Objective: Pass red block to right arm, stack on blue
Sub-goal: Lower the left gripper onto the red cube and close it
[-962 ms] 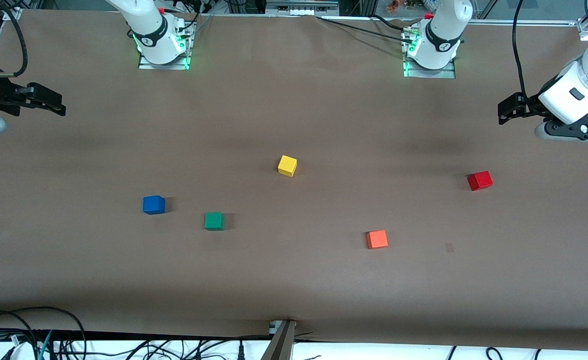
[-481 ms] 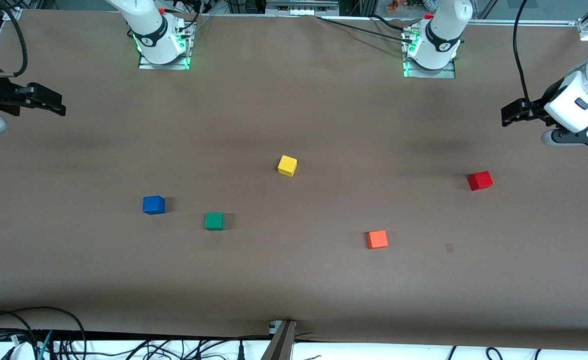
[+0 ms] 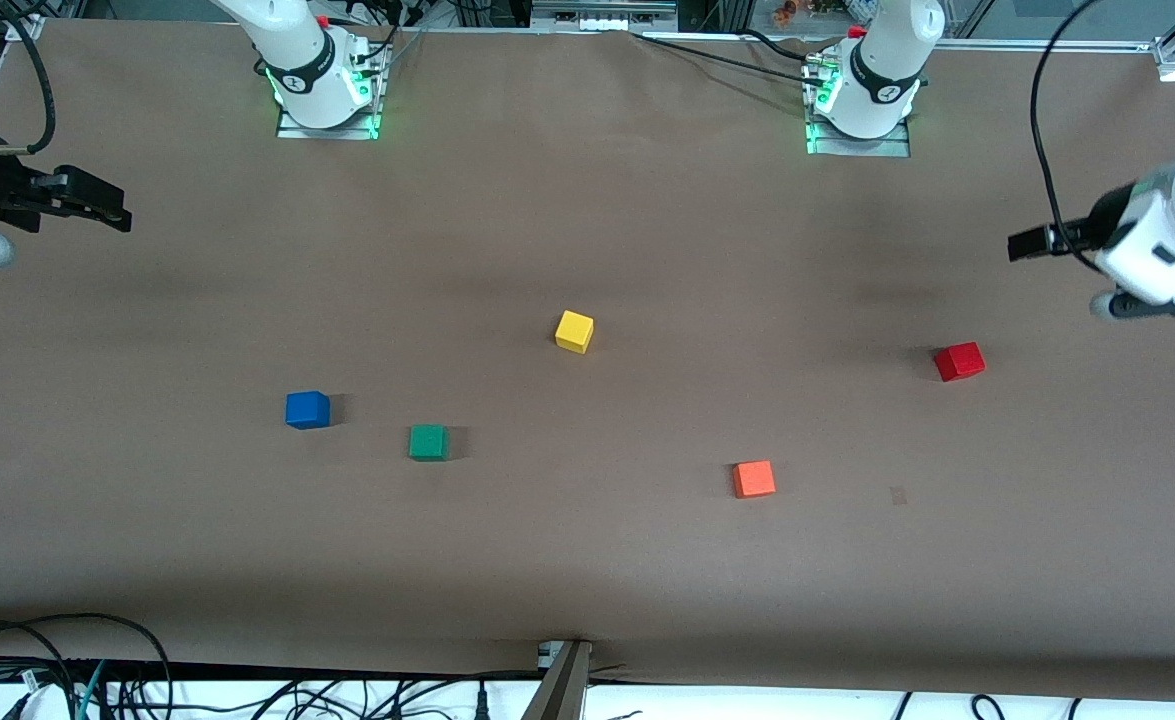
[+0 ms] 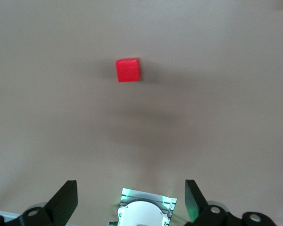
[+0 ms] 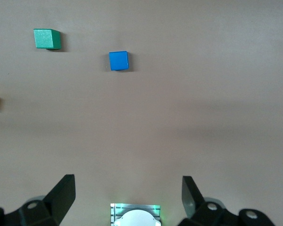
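I need to grab the red block (image 3: 959, 361) next with my left gripper by two opposite sides, so that sides of the block stay free for my right gripper.
The red block (image 3: 959, 361) (image 4: 128, 69) lies on the brown table toward the left arm's end, alone and untouched. The blue cube (image 3: 307, 410) (image 5: 118, 60) rests toward the right arm's end, with nothing on it. My left gripper (image 3: 1032, 243) (image 4: 130, 183) hangs open and empty over bare table at the left arm's end, apart from the red block. My right gripper (image 3: 97, 205) (image 5: 128, 178) waits open and empty over the table's edge at the right arm's end.
A green cube (image 3: 428, 442) (image 5: 47, 38) sits beside the blue one. A yellow cube (image 3: 574, 331) lies mid-table and an orange cube (image 3: 753, 479) nearer the front camera than the red block. The two arm bases (image 3: 322, 85) (image 3: 859, 95) stand along the table's edge.
The left arm's hand has turned and shifted along the table's end toward the red block. The right arm and all cubes are unchanged.
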You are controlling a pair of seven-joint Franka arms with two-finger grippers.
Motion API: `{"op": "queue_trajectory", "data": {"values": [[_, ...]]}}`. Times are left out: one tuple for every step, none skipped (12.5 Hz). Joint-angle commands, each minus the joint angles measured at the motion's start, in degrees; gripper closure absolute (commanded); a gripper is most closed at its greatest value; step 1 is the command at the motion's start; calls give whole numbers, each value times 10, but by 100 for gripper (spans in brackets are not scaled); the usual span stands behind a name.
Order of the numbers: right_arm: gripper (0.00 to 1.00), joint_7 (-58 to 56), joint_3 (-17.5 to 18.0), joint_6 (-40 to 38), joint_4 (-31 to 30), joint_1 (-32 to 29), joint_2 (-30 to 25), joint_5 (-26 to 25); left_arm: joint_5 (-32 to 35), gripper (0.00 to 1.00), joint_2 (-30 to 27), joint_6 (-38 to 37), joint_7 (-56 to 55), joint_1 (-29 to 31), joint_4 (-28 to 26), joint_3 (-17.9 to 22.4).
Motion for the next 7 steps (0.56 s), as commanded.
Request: {"op": "queue_trajectory", "data": {"values": [[0,-7,2,-9,12,-3,3,-3,1,0,63,47,7,31,-8,-4],[0,-7,2,-9,12,-3,3,-2,2,0,75,78,10,32,-17,-3],[0,-7,2,-9,12,-3,3,-1,2,0,89,121,13,41,-29,-4],[0,-6,2,-9,12,-3,3,-1,1,0,101,167,21,50,-44,-5],[0,-7,2,-9,12,-3,3,-1,1,0,103,208,24,50,-66,-6],[0,-7,2,-9,12,-3,3,-1,1,0,104,266,26,51,-100,-6],[0,-6,2,-9,12,-3,3,0,1,0,103,334,31,53,-143,-6]]}}
